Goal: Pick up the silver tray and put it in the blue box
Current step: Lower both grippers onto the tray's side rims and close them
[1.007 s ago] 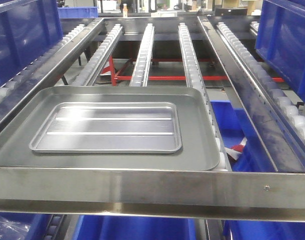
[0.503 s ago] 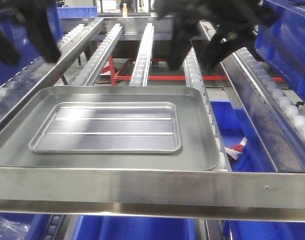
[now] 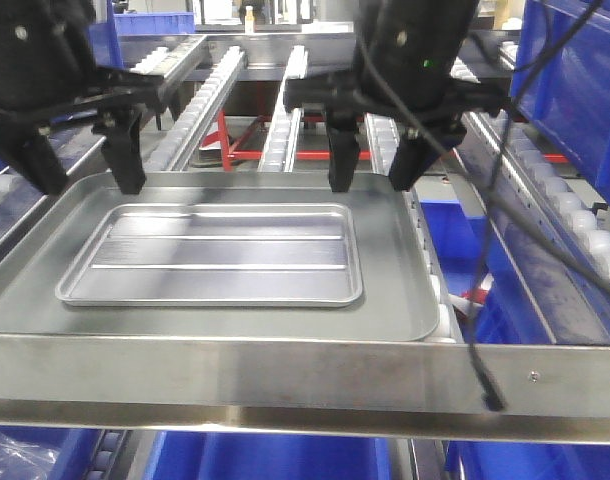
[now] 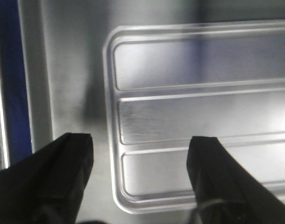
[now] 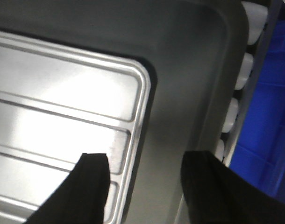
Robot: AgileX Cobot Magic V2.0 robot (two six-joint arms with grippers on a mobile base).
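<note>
I need to carry the silver tray [image 3: 210, 255] to the blue box, so next I should grab it by its short end rim [image 3: 354, 256] with my right gripper.
The silver tray [image 3: 210, 255], shiny with two long ridges, lies flat inside a larger dull grey tray [image 3: 400, 290] on the roller rack. My left gripper [image 3: 90, 185] hangs open over the far left of the trays. In the left wrist view the left gripper [image 4: 140, 140] straddles a corner rim of the silver tray [image 4: 203, 112]. My right gripper [image 3: 372, 183] is open at the far right. Seen from its wrist, the right gripper [image 5: 147, 158] has one finger over the silver tray [image 5: 53, 107] and one outside it. A blue box [image 3: 575, 90] stands on the right.
Steel roller lanes [image 3: 285, 110] run away behind the trays. A steel crossbar [image 3: 305, 375] spans the rack's front. More blue bins sit lower right [image 3: 455, 225], along the bottom [image 3: 275, 455], and behind the left arm [image 3: 110, 35]. A black cable [image 3: 480, 330] dangles from the right arm.
Both arms have come down into view from above and now hang over the left and right sides of the silver tray. The trays have not moved.
</note>
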